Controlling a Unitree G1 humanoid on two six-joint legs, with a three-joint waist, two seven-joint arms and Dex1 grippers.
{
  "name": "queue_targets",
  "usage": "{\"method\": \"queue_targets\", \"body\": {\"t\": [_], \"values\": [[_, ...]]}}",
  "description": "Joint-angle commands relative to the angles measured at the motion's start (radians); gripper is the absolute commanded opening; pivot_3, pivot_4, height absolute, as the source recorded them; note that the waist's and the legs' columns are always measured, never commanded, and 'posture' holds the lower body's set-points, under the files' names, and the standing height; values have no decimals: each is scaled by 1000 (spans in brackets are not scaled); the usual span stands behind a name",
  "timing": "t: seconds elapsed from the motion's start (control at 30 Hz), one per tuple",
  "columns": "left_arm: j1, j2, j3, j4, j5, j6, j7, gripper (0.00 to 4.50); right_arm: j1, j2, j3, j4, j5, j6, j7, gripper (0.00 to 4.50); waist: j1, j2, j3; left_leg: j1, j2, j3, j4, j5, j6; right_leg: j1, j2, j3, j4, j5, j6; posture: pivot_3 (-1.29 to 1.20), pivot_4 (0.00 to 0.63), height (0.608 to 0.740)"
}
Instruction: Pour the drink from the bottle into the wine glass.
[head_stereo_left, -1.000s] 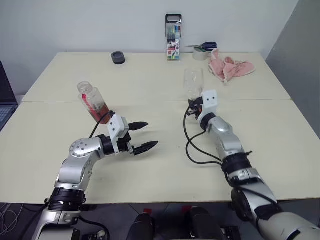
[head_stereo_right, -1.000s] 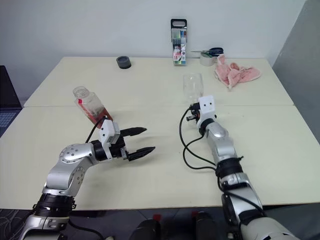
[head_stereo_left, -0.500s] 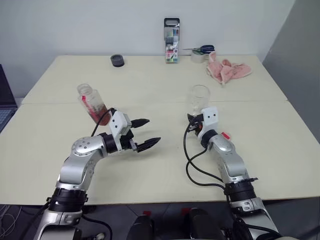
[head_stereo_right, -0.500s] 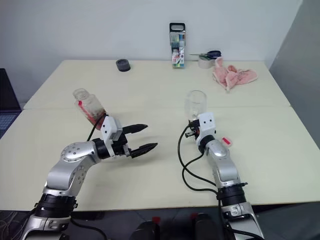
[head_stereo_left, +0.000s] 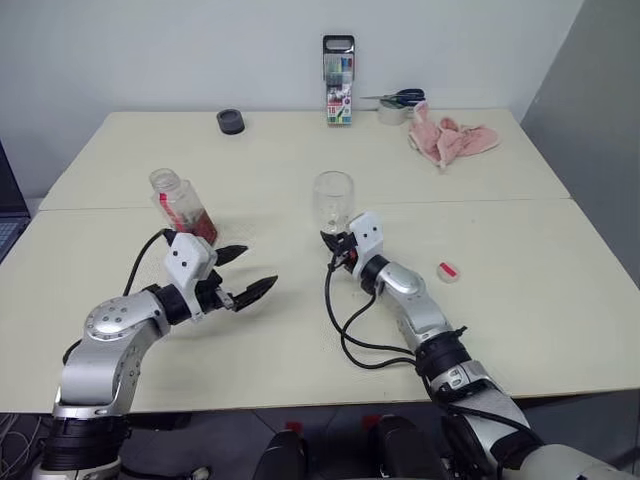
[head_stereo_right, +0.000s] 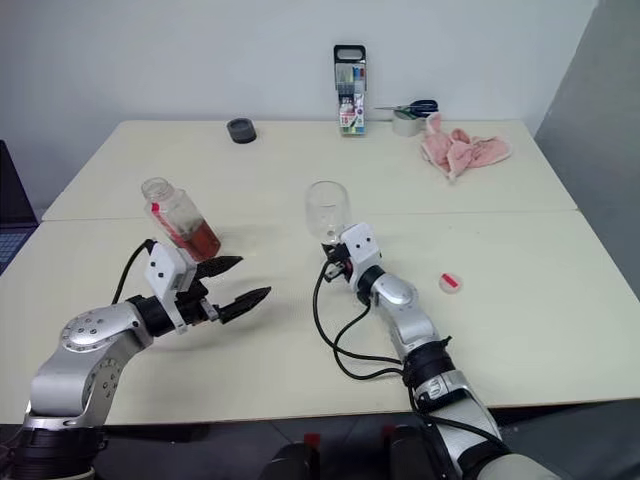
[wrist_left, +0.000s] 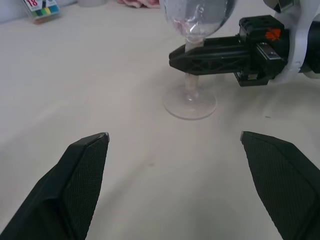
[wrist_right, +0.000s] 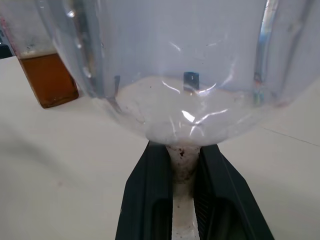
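The wine glass (head_stereo_left: 333, 199) (wrist_right: 182, 100) is upright in the middle of the table, its foot down on the tabletop, so my right gripper lets go next.
The bottle (head_stereo_left: 181, 205) stands uncapped at the left of the table, the amber drink (wrist_right: 48, 78) low inside it. My left gripper (head_stereo_left: 258, 267) hovers open just in front and to the right of the bottle, with nothing between its fingers. The empty wine glass (head_stereo_left: 333, 199) is upright at mid-table, its foot (wrist_left: 190, 105) at the table top. My right gripper (head_stereo_left: 335, 245) is shut on the glass stem (wrist_right: 183, 169), one black finger (wrist_right: 145, 200) on each side, and reaches in from the right. The bottle's white and red cap (head_stereo_left: 449, 271) lies to the right of that arm.
Along the far edge stand a marker case (head_stereo_left: 338, 95), a black round lid (head_stereo_left: 230, 121), a tape roll with scissors (head_stereo_left: 396, 104) and a pink cloth (head_stereo_left: 450, 140). A seam (head_stereo_left: 480, 201) crosses the table. My right arm's black cable (head_stereo_left: 345, 320) loops over the near table.
My right gripper has carried the wine glass leftward to mid-table. My left gripper has drawn back to the left, closer to the bottle, still open. The camera has shifted a little.
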Motion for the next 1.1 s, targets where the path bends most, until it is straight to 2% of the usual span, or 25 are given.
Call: {"method": "queue_targets", "body": {"t": [0.03,0.2,0.27,0.33,0.6,0.63,0.83,0.93,1.03,1.1], "values": [[-20,-2,30,1,-25,-54,-16,4500,-14,7,17,34,-20,-27,18,240,0,0,0,0,0,0,0,0,0,0,0,0,0,0,0,0,150,740],[-44,-8,14,31,-26,-93,-30,4500,-21,3,7,42,-19,-40,20,240,0,0,0,0,0,0,0,0,0,0,0,0,0,0,0,0,150,740],[-66,-13,2,54,-11,-119,-31,4500,-19,3,3,36,-15,-40,22,986,0,0,0,0,0,0,0,0,0,0,0,0,0,0,0,0,150,740],[-80,-16,-6,69,-5,-140,-33,4500,-17,3,-1,32,-13,-41,23,1515,0,0,0,0,0,0,0,0,0,0,0,0,0,0,0,0,150,740],[-140,-48,-23,94,-12,-190,-31,4500,-2,0,3,2,-13,-42,36,4343,0,1,0,-1,0,-1,0,0,0,0,0,0,0,0,0,0,150,740],[-143,-53,-26,88,-16,-191,-33,4500,1,-4,4,-5,-14,-44,37,4475,0,1,0,-1,0,-1,0,0,0,-1,0,0,0,0,0,0,150,740],[-148,-79,-25,43,-35,-179,-11,4500,38,-49,9,-75,-39,-44,29,4475,0,1,0,-2,-1,-1,0,0,0,-1,0,-1,0,0,0,0,150,740],[-134,-85,-17,22,-28,-165,18,4500,76,-106,7,-162,-45,-6,36,4475,1,0,0,-3,-1,-2,1,0,0,-1,-1,-1,-1,0,0,0,150,740],[-74,-95,2,-9,-36,-140,58,4500,140,-191,21,-288,-37,52,106,4475,2,1,0,-3,-1,-2,1,0,0,-1,-1,-1,-1,0,0,0,150,740],[-11,-107,25,-7,-11,-147,109,4500,213,-265,27,-437,21,144,202,4475,3,1,0,-3,-1,-1,1,0,0,0,-2,-1,-1,0,0,0,150,740]]}}
